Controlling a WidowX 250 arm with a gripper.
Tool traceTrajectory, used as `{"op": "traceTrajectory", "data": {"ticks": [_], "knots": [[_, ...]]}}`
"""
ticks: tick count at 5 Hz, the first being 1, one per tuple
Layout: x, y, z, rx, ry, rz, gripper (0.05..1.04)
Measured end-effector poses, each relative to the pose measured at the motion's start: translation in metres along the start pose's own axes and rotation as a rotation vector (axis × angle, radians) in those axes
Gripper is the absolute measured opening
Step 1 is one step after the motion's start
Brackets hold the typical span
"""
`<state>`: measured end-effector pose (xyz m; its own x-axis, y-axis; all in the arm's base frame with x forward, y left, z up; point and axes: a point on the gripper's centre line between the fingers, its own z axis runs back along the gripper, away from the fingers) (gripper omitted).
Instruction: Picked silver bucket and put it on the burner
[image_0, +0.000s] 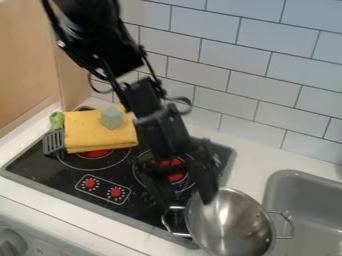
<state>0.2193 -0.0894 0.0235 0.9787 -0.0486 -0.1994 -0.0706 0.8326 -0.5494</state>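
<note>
My gripper should grab the silver bucket's rim beside a wire handle next, to put the silver bucket (230, 225) on the burner.
The black gripper (186, 198) hangs over the front right part of the stove, its two fingers spread apart. One finger overlaps the upper left rim of the silver bucket (230, 225); the other is outside it, above the left handle (175, 221). Whether either finger touches the metal I cannot tell. The bucket, a round steel pot with two wire handles, is at the stove's right front corner, between stove and sink, seemingly tilted. Partly behind the gripper is the right burner (175, 177), with red marks. The left burner (95, 153) is partly under a yellow cloth.
The folded yellow cloth (100, 137) with a grey-blue block (112, 118) on it covers the stove's back left. Beside it lies a spatula (53, 142) with a green handle. A grey sink (304, 195) is at the right, and a tiled wall (267, 85) stands behind.
</note>
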Motion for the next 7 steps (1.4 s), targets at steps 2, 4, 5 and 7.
{"op": "traceTrajectory", "data": {"ticks": [2, 4, 5, 7], "knots": [[0.0079, -0.0062, -0.0128, 0.006, 0.007, -0.024, 0.937], [0.0098, -0.0013, -0.0135, 0.042, -0.007, -0.015, 0.326], [0.0098, -0.0002, -0.0138, 0.048, -0.006, -0.013, 0.132], [0.0093, 0.0001, -0.0137, 0.05, -0.005, -0.014, 0.058]]}}
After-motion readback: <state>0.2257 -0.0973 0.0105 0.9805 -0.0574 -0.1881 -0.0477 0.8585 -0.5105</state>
